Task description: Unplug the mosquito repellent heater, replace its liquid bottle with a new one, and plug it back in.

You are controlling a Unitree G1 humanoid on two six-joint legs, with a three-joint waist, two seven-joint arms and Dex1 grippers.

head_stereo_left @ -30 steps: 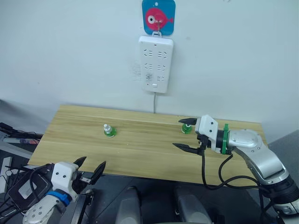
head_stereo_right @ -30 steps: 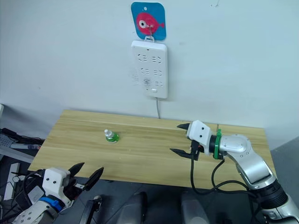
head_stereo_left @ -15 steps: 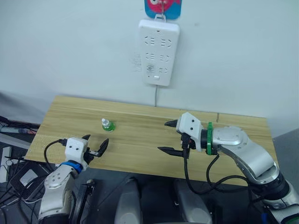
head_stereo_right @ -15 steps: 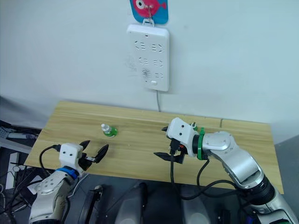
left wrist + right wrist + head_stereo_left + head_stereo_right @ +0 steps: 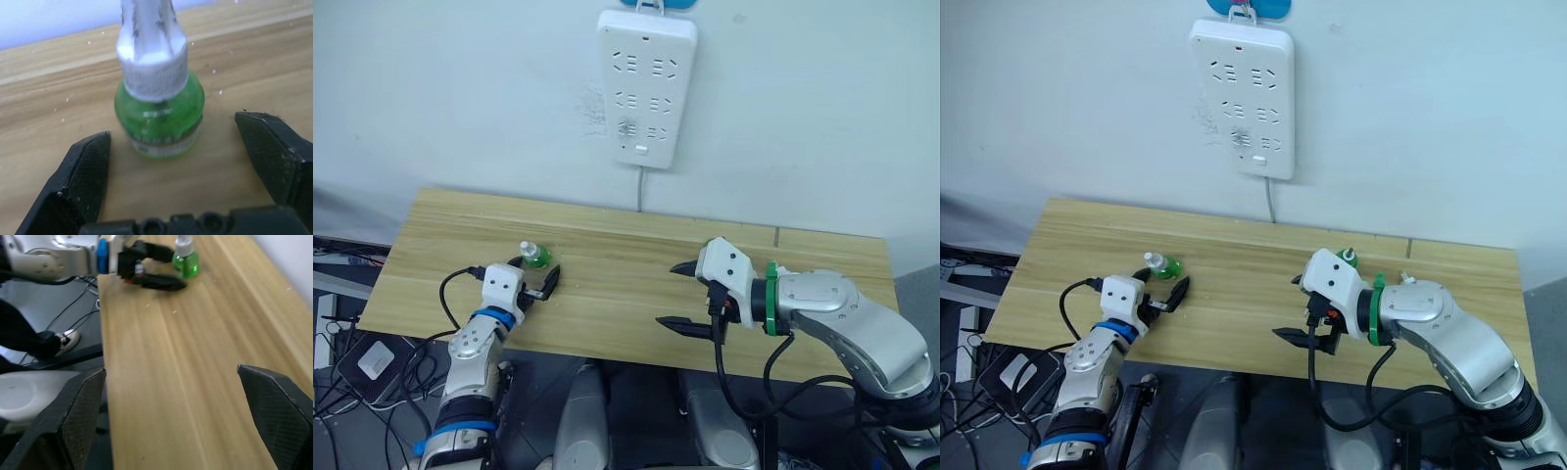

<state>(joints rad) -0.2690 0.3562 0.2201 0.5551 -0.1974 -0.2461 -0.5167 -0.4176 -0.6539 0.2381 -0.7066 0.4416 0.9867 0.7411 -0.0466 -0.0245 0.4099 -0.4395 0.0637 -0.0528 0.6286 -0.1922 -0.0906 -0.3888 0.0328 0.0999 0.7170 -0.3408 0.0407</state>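
Note:
The left gripper picks up the small liquid bottle by its green body (image 5: pixel 539 258) next and leaves the white cap (image 5: pixel 528 248) clear for opening.
A small green liquid bottle (image 5: pixel 535 257) with a white cap stands upright on the left part of the wooden table (image 5: pixel 607 294). My left gripper (image 5: pixel 534 274) is open just in front of it. In the left wrist view the bottle (image 5: pixel 159 115) sits between the fingertips (image 5: pixel 88 161) and slightly beyond them, untouched. My right gripper (image 5: pixel 687 296) hangs open and empty over the table's middle right. A second green bottle (image 5: pixel 1349 258) peeks out behind it. The mosquito repellent heater is out of view.
A white multi-socket power strip (image 5: pixel 646 88) hangs on the wall above the table with nothing plugged into it, and its cord (image 5: pixel 639 191) drops behind the table. Cables and a black adapter (image 5: pixel 372 360) lie on the floor at the left.
The camera has tilted down. My left arm came down and forward from the table's front edge and reached the left bottle. My right gripper drew back toward the front edge, still open.

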